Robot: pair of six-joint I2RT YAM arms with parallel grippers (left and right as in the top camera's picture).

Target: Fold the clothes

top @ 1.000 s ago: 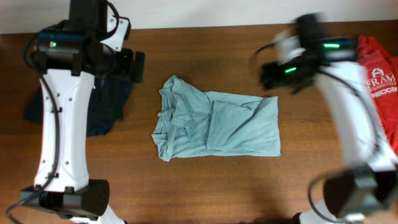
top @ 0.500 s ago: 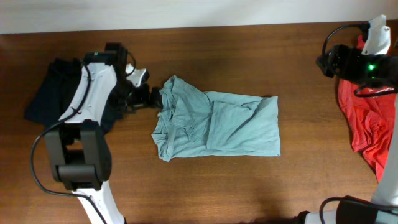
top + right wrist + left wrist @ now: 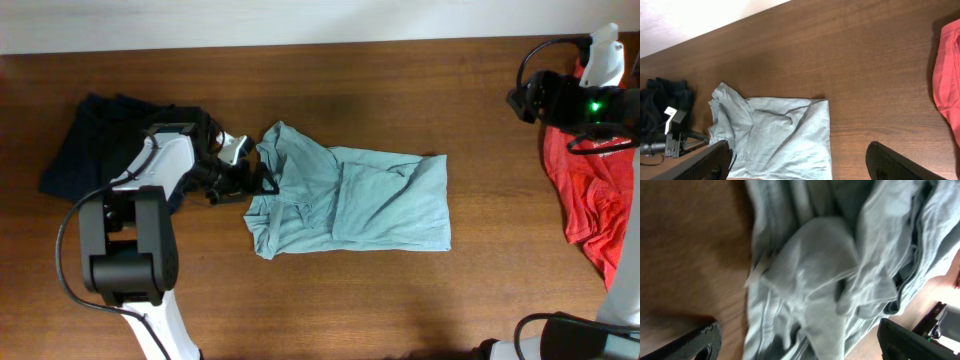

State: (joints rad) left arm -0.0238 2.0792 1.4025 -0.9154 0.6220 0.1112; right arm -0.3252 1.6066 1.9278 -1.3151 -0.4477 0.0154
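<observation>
The pale grey-blue T-shirt [image 3: 350,200] needs to be lifted and shifted closer to the navy shirt, so my left gripper should next grab it by its bunched edge nearest the navy shirt.
The pale grey-blue T-shirt [image 3: 350,200] lies partly folded in the middle of the wooden table, its left side bunched; it also shows in the right wrist view [image 3: 775,135]. My left gripper [image 3: 250,180] is low at the shirt's left edge, open, with rumpled cloth [image 3: 815,270] between its fingers [image 3: 800,345]. My right gripper [image 3: 522,100] is raised at the far right, open and empty [image 3: 800,162], well apart from the shirt. The navy shirt [image 3: 95,140] lies at the left. The red shirt [image 3: 590,190] lies at the right edge.
The wooden table [image 3: 380,80] runs to a white wall along the back [image 3: 690,20]. The navy shirt also shows at the left in the right wrist view [image 3: 660,100], the red shirt at its right edge [image 3: 947,85]. The left arm lies over the navy shirt.
My left arm swung down from high at the left to the shirt's left edge. My right arm pulled away from above the shirt to the far right, over the red shirt.
</observation>
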